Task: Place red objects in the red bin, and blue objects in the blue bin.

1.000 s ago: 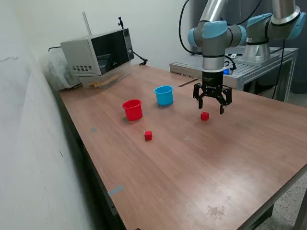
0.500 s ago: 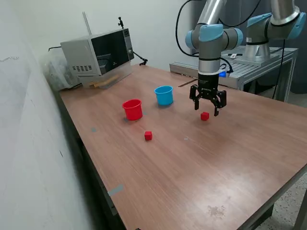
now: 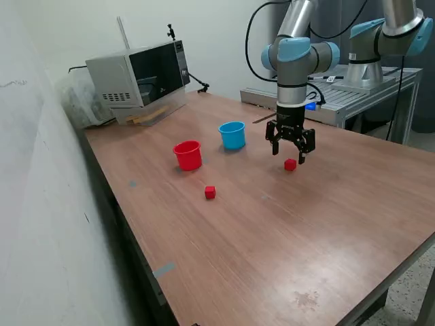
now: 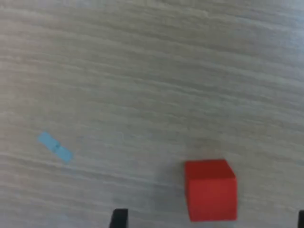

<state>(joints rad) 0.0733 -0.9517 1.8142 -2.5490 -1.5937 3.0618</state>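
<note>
My gripper is to grab the small red cube by its opposite sides next, so that the red objects get sorted into the red bin (image 3: 187, 155).
My gripper (image 3: 289, 153) hangs open just above the table, with one small red cube (image 3: 290, 164) right below its fingers. In the wrist view that red cube (image 4: 210, 190) lies on the wood between the two dark fingertips (image 4: 118, 218), untouched. A second red cube (image 3: 210, 193) lies nearer the front, toward the exterior view's left. The red bin (image 3: 187, 155) and the blue bin (image 3: 232, 134) stand upright side by side, to the exterior view's left of the gripper. Blue objects are in view.
A microwave-like box (image 3: 139, 78) sits at the table's far corner. A second arm (image 3: 380, 41) stands on a metal bench behind the table. Small bits of blue tape (image 4: 55, 147) stick to the wood.
The gripper has shifted toward the exterior view's left and come over the red cube. It stays open. Cubes and bins have not moved.
</note>
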